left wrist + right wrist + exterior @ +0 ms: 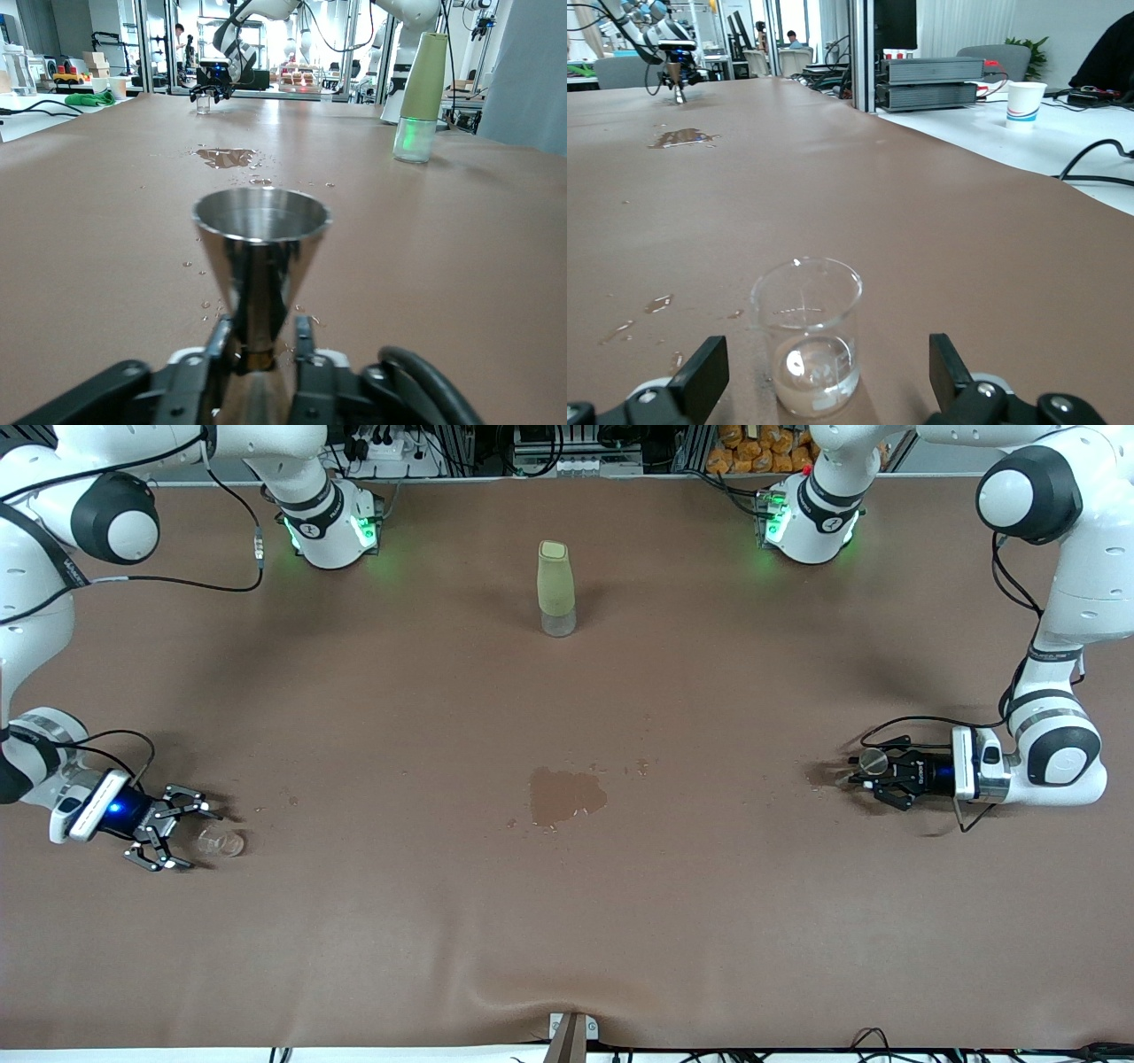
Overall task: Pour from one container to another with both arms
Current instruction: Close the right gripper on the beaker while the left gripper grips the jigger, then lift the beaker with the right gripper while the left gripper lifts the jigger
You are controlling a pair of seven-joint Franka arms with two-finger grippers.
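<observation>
The small clear cup is the one my right gripper will grab next, by its body below the cup's rim [812,352], to pour between the containers.
The shiny metal jigger [261,252] stands on the brown table toward the left arm's end, seen from above as a small round rim [873,760]. My left gripper [259,332] [855,775] lies low over the table, shut on the jigger's narrow lower part. The small clear cup [808,336] [221,841], with a little liquid at its bottom, stands upright toward the right arm's end. My right gripper [824,367] [197,837] is open, a finger well clear of the cup on each side.
A tall pale-green bottle [556,589] [421,88] stands mid-table near the robots' bases. A wet puddle [567,795] with droplets lies mid-table between the two grippers. More droplets sit beside the jigger. The table's edge [992,155] runs far from the cup.
</observation>
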